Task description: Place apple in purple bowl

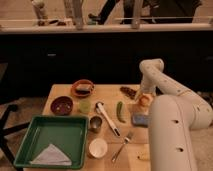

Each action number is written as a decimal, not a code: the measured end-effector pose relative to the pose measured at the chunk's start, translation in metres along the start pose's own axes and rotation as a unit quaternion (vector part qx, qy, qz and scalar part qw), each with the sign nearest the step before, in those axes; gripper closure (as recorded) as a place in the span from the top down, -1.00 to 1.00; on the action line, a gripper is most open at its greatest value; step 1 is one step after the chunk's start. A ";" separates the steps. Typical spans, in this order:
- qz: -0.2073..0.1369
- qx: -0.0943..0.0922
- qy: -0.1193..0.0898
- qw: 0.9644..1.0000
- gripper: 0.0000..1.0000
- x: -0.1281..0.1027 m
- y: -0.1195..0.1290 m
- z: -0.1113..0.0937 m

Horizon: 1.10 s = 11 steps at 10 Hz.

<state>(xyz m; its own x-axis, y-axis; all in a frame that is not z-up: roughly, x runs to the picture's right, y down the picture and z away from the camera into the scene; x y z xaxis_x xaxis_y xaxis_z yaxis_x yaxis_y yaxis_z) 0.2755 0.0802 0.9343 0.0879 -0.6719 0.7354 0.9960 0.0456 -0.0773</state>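
The apple [145, 101] has to go in the purple bowl [62, 105], so I should grab the apple by its round sides next.
The apple [145, 101] is a small orange-red fruit lying near the right edge of the wooden table [107, 92]. My gripper [142, 96] hangs at the end of the white arm, directly over the apple and partly hiding it, jaws open and nothing lifted. The purple bowl [62, 105] sits at the left side of the table, far from the gripper, with small bits inside it.
An orange-rimmed bowl [82, 88] stands behind the purple bowl. A dark lumpy cluster [128, 91] lies left of the gripper. Mid-table are a green cup [85, 106], a white-handled tool [107, 118], a green vegetable [120, 111] and a metal cup [95, 124]. A green tray [75, 125] and white cup [97, 147] sit in front.
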 end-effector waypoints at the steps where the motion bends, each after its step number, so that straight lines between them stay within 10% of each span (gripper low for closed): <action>1: -0.005 0.004 0.003 1.000 0.60 -0.001 -0.002 -0.001; 11: -0.018 0.033 0.026 0.999 0.60 0.004 0.013 0.006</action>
<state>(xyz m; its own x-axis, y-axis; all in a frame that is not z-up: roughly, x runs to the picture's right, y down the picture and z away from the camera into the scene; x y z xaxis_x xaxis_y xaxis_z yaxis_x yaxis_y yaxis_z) 0.2888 0.0826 0.9404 0.0523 -0.7113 0.7009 0.9976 0.0687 -0.0047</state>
